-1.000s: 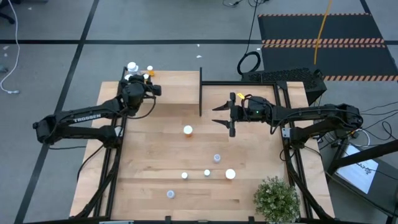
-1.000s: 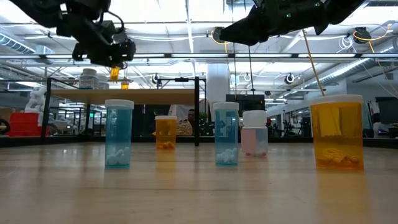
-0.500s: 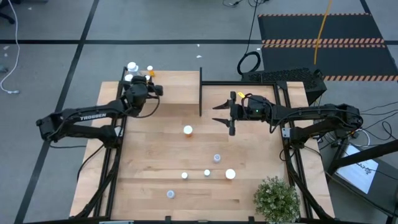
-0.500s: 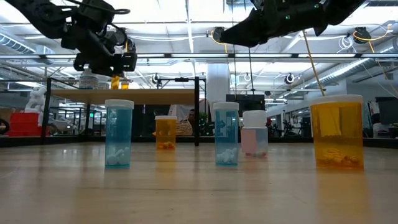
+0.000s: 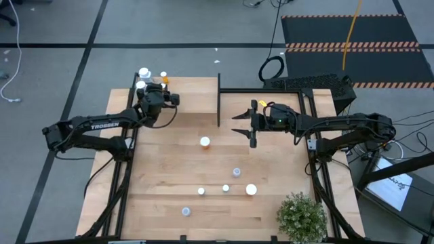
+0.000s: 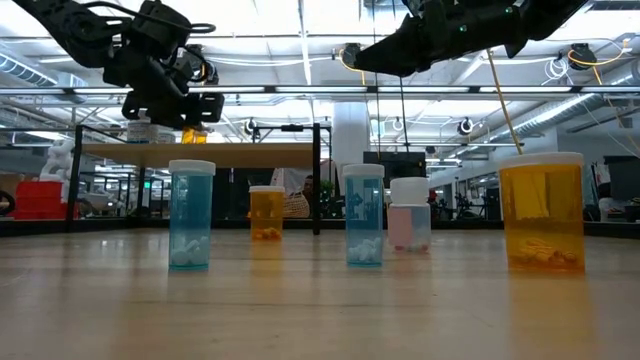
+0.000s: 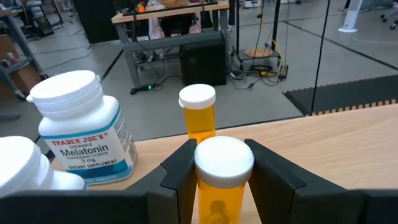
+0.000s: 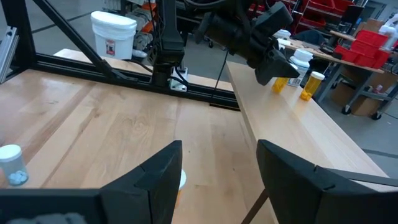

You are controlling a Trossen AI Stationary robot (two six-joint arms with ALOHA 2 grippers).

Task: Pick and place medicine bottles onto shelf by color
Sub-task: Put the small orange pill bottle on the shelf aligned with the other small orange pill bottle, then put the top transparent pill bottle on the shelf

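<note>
The orange bottle [image 7: 221, 202] hangs upright by its cap, low over the shelf board [image 7: 298, 158]. It would stand if my left gripper opened now, so it is time to release it.
The shelf [image 5: 193, 95] stands at the table's far left, with a black upright panel [image 5: 218, 102] at its right end. On its left end stand a white Melatonin bottle [image 7: 81, 130], an orange bottle [image 7: 198, 115] and a further white cap [image 7: 18, 162]. My left gripper [image 5: 165, 97] is over that end, shut on another orange bottle [image 7: 219, 163]. My right gripper [image 5: 239, 125] hangs open above the table's middle, holding nothing. Several bottles stand on their bases on the tabletop: an orange one [image 5: 205, 142], blue ones [image 6: 191, 213] [image 6: 364, 214], a white one [image 6: 409, 213] and a large orange one [image 6: 541, 212]. My left gripper pinches the orange bottle at its top end, one finger [image 7: 180, 168] on each side of the white cap [image 7: 202, 163]. The fingers come from the table's near side, pointing to the far side. The bottle stays upright just over the shelf board [image 6: 250, 152]; whether its base touches, I cannot tell.
A green potted plant [image 5: 300, 217] stands at the near right corner. The shelf board to the right of the bottles is bare wood [image 7: 323, 130]. Black frame bars [image 8: 124, 68] run along the table's far right.
My left gripper has sunk toward the shelf and moved a little toward the table's right with the orange bottle, which stays upright in the hold. The gap between its fingers is unchanged.
</note>
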